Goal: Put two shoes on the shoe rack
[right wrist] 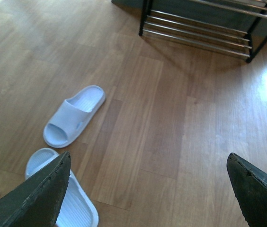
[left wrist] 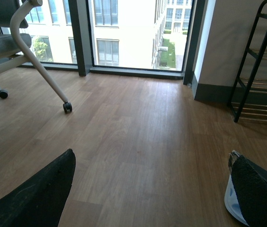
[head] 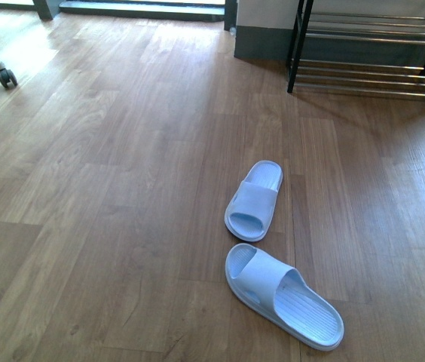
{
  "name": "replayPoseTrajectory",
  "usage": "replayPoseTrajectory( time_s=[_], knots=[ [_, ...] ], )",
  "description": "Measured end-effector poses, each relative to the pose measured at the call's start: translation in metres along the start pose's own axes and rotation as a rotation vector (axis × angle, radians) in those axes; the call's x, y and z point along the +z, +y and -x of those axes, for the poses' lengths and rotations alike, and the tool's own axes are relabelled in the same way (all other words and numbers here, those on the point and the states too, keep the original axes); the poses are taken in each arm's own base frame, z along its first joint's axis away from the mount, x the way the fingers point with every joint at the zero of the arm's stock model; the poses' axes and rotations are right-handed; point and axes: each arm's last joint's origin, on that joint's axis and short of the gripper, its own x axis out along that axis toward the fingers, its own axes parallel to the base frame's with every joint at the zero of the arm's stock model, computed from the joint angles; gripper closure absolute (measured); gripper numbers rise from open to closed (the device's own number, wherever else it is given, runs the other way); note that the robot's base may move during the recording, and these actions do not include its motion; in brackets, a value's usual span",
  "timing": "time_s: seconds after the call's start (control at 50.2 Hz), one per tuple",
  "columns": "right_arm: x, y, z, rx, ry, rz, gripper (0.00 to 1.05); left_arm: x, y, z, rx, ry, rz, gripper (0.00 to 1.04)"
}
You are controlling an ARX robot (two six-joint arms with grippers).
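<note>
The right gripper grabs the near shoe by the strap's side (head: 272,202) next, since the shoe's heel (head: 267,174) lies flat on the floor while the strap arches open.
Two pale blue slide shoes lie on the wooden floor: the far shoe (head: 255,200) (right wrist: 73,115) and the near shoe (head: 284,294) (right wrist: 65,201), which is angled to the right. The shoe rack (head: 371,49) (right wrist: 204,28) (left wrist: 259,80) stands at the back right, black-framed with chrome bars. Neither arm shows in the front view. My left gripper (left wrist: 152,163) is open above bare floor, with an edge of a shoe (left wrist: 232,202) behind one finger. The right gripper (right wrist: 148,165) is open over the floor, to the right of both shoes, one finger overlapping the near shoe.
An office chair's white leg and castor (head: 5,77) (left wrist: 67,107) stand at the far left. A floor-length window (left wrist: 133,33) and a grey skirting wall (head: 261,41) close the back. Open floor lies between shoes and rack.
</note>
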Motion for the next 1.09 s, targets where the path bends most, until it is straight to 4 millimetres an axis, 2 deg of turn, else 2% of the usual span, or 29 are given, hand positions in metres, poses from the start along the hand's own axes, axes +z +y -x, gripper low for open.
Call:
replayPoseTrajectory(
  time_s=[0.199,0.338,0.458,0.538,0.597,0.697,0.856,0.936,1.095],
  knots=[
    [-0.001,0.000,0.000,0.001,0.005,-0.001,0.09,0.000,0.000,0.000,0.002,0.000,0.000,0.09],
    [-0.008,0.003,-0.005,0.105,0.104,0.050,0.09,0.000,0.000,0.000,0.002,0.000,0.000,0.09],
    [-0.029,0.002,-0.036,0.113,0.212,0.169,0.09,0.000,0.000,0.000,0.002,0.000,0.000,0.09],
    [-0.041,0.000,-0.069,0.082,0.266,0.236,0.09,0.000,0.000,0.000,0.002,0.000,0.000,0.09],
    [-0.057,0.003,-0.101,0.075,0.313,0.280,0.09,0.000,0.000,0.000,0.002,0.000,0.000,0.09],
    [-0.101,0.020,-0.145,0.107,0.424,0.329,0.09,0.000,0.000,0.000,0.002,0.000,0.000,0.09],
    [-0.151,0.040,-0.173,0.160,0.520,0.342,0.09,0.000,0.000,0.000,0.002,0.000,0.000,0.09],
    [-0.163,0.046,-0.183,0.187,0.534,0.316,0.09,0.000,0.000,0.000,0.002,0.000,0.000,0.09],
    [-0.175,0.055,-0.203,0.220,0.525,0.227,0.09,0.000,0.000,0.000,0.002,0.000,0.000,0.09]
  ],
)
